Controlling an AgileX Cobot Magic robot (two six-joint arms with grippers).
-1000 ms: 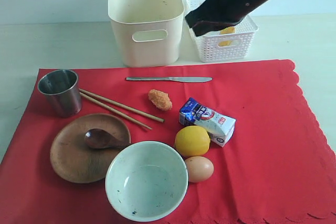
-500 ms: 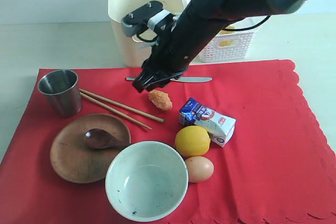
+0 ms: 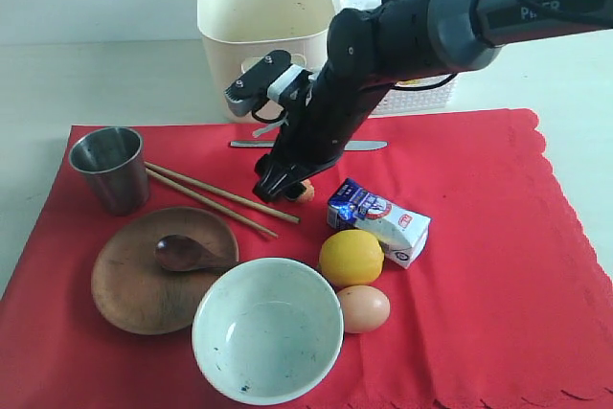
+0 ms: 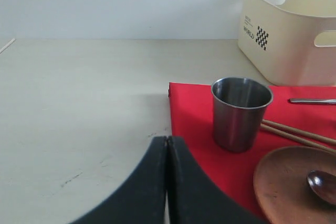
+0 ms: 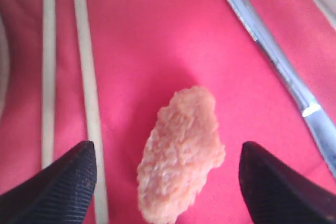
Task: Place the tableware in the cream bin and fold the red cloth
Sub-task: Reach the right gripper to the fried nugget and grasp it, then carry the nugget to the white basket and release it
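Note:
The orange breaded food should be grabbed next by its thick middle (image 3: pixel 304 193) with my right gripper, to clear the red cloth (image 3: pixel 498 237).
The red cloth (image 3: pixel 498 237) carries the steel cup (image 3: pixel 108 168), chopsticks (image 3: pixel 215 198), brown plate (image 3: pixel 134 284) with the dark spoon (image 3: pixel 187 254) on it, pale bowl (image 3: pixel 267 329) and knife (image 3: pixel 244 145). The cream bin (image 3: pixel 266 35) stands behind the cloth. My right gripper (image 5: pixel 168 166) is open and low over the cloth, its fingers on either side of an orange breaded food piece (image 5: pixel 181 150), between the chopsticks (image 5: pixel 86 93) and the knife (image 5: pixel 273 56). My left gripper (image 4: pixel 167 140) is shut on nothing, over bare table beside the cloth corner, short of the cup (image 4: pixel 240 113).
A milk carton (image 3: pixel 378 220), a lemon (image 3: pixel 351 257) and an egg (image 3: pixel 363 308) lie on the cloth right of the bowl. A white lattice basket (image 3: pixel 421 93) stands right of the bin, partly behind the right arm.
The right arm swung from above the white basket leftward and down across the knife, and its open gripper now straddles the breaded food piece. Nothing on the cloth has moved.

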